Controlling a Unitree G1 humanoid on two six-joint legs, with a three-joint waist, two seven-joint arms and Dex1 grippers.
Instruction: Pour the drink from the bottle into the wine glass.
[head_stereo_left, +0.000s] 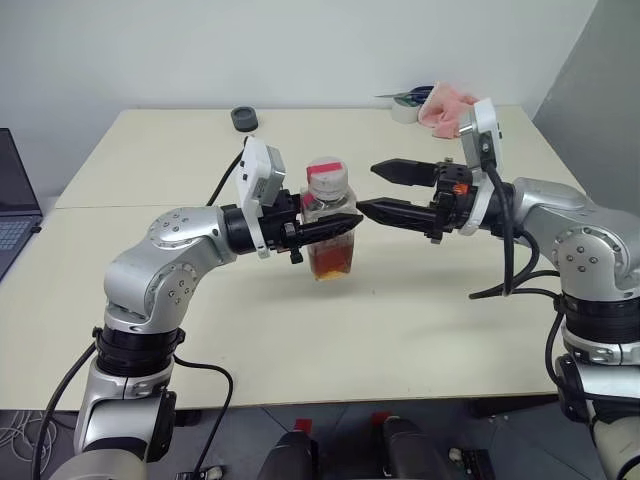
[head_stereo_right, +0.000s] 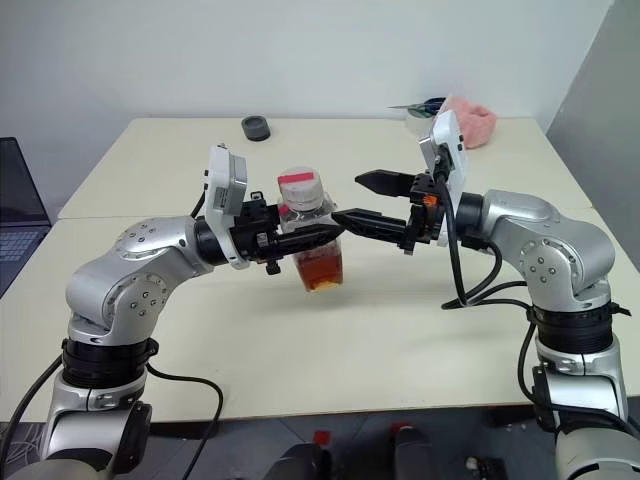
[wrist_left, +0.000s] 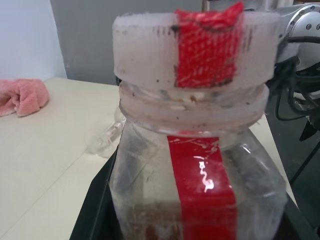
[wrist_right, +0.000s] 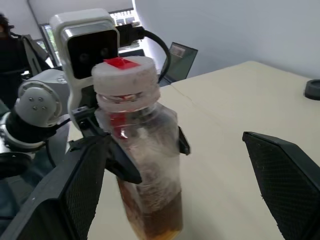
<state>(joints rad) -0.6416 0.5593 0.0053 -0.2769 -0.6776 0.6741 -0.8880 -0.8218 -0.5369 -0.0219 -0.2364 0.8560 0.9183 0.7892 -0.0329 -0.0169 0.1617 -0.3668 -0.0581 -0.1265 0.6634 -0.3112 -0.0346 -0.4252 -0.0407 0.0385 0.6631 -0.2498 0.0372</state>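
My right gripper's fingers are short of the whitish cap, so they would miss it if I closed now. My right gripper should move about 4 cm across toward the cap and about 2 cm up first, and then close on it.
My left gripper (head_stereo_left: 345, 225) is shut on the bottle (head_stereo_left: 330, 225) and holds it upright above the table. The bottle is clear plastic with a red label strip (wrist_left: 202, 185) and a whitish cap (head_stereo_left: 327, 172) marked with a red patch. A small amount of amber drink (head_stereo_left: 332, 260) sits at its bottom. My right gripper (head_stereo_left: 368, 189) is open just to the right of the cap, fingers level and pointing at it without touching. Past the bottle's shoulder a clear rounded glass shape (wrist_left: 104, 142) rests on the table. It looks like the wine glass, mostly hidden by the bottle.
At the table's far edge lie a black round object (head_stereo_left: 244, 118), a roll of tape (head_stereo_left: 404, 110) and a pink cloth (head_stereo_left: 447, 105). A laptop (head_stereo_left: 15, 200) stands off the left side. The beige table (head_stereo_left: 300, 340) extends in front of the bottle.
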